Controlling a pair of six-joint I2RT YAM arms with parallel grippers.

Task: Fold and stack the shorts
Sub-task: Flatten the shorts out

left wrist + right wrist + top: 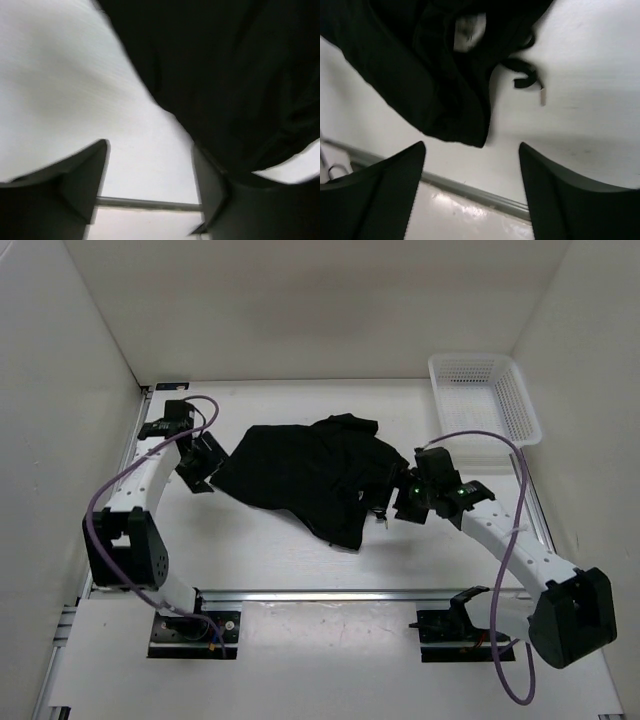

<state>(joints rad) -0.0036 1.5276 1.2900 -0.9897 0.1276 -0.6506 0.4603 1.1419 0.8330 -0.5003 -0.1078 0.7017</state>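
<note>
My right gripper is going to grab the black shorts' waist edge beside the drawstring (525, 75) next, so that it can spread the shorts flat for folding.
The black shorts (310, 475) lie crumpled in the middle of the white table. My left gripper (205, 468) is at their left edge, open, with nothing between its fingers; in the left wrist view the shorts (235, 80) fill the upper right and pass behind the right finger (210, 185). My right gripper (405, 502) is at their right edge, open and empty; in the right wrist view the shorts (420, 65) hang at the upper left with a white label (469, 31) and a drawstring (525, 75) showing.
A white mesh basket (483, 395) stands at the far right corner. White walls close in the table on the left, back and right. A metal rail (330, 594) runs along the table's near edge.
</note>
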